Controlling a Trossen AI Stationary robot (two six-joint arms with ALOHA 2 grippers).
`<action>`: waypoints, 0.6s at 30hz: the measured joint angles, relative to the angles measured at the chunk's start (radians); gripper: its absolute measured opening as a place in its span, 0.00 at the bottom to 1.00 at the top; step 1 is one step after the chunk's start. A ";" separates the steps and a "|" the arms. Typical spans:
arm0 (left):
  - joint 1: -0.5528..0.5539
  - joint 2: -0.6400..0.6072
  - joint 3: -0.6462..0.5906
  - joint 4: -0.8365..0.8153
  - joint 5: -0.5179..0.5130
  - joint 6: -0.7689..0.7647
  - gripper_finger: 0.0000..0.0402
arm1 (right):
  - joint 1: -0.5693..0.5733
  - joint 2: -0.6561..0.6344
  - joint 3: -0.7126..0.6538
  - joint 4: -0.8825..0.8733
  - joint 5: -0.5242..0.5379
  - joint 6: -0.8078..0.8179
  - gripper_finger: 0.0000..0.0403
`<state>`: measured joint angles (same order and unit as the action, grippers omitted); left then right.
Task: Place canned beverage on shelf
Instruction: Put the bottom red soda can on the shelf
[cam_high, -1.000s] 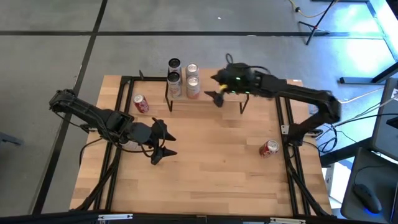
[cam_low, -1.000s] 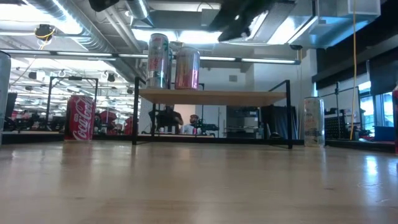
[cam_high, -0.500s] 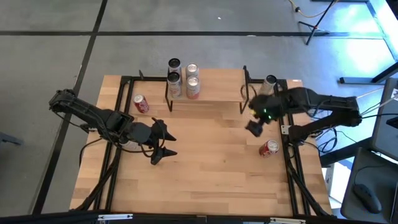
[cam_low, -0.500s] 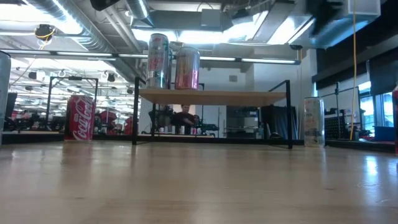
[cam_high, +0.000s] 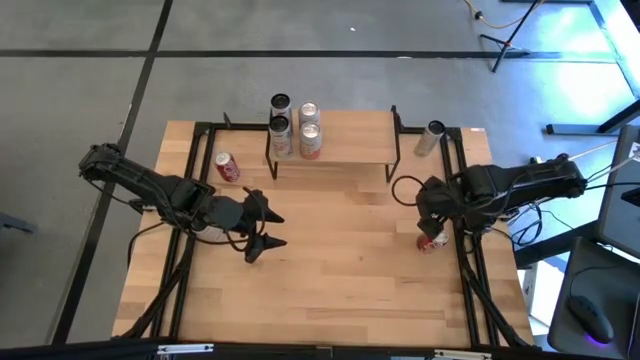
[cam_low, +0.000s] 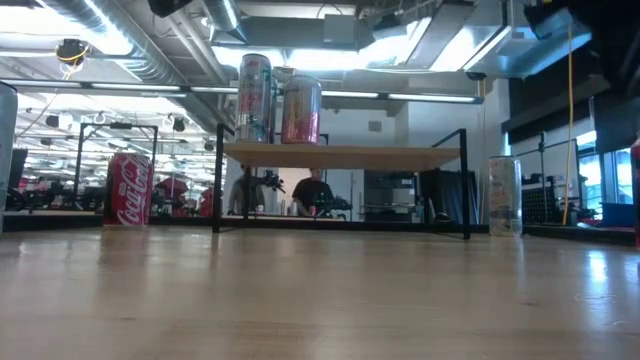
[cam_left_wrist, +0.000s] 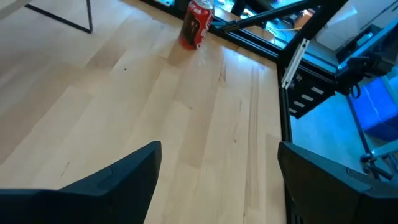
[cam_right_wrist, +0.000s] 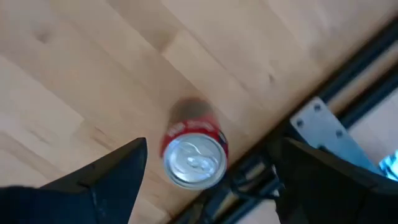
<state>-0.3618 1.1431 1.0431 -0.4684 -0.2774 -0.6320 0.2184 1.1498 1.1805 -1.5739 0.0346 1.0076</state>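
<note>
The red can needs to go on the shelf, so my right gripper will grab the red can's side below its rim (cam_right_wrist: 194, 127) next.
The shelf (cam_high: 345, 140) stands at the table's far middle on thin black legs, with upright cans (cam_high: 311, 135) on its left end; they also show in the low view (cam_low: 301, 108). A red can (cam_right_wrist: 194, 158) stands upright on the table by the right frame rail (cam_high: 432, 241). My right gripper (cam_right_wrist: 211, 180) is open above it, its fingers to either side of the can's top without touching it. My left gripper (cam_high: 262, 228) is open and empty over the table's left middle.
Another red can (cam_high: 228, 167) stands left of the shelf. A silver can (cam_high: 433, 137) stands to the shelf's right. Black frame rails (cam_right_wrist: 348, 93) run along the table's sides close to the right red can. Bare wood (cam_high: 340, 260) lies in front of the shelf.
My right gripper has gone from above the shelf toward the table's right and near edges and has come down over the red can by the right rail. The cans have stayed where they were.
</note>
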 joint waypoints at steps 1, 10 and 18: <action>0.000 0.000 0.000 0.000 -0.002 -0.013 0.79 | 0.002 -0.002 -0.016 0.002 -0.016 0.003 0.89; 0.000 0.000 0.000 -0.001 -0.002 -0.021 0.79 | 0.039 0.000 -0.131 0.082 -0.105 0.028 0.89; 0.000 0.000 0.000 -0.001 -0.002 -0.020 0.79 | 0.064 0.000 -0.251 0.140 -0.138 0.096 0.89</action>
<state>-0.3618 1.1431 1.0431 -0.4694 -0.2794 -0.6523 0.2821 1.1501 0.9298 -1.4336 -0.1036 1.1033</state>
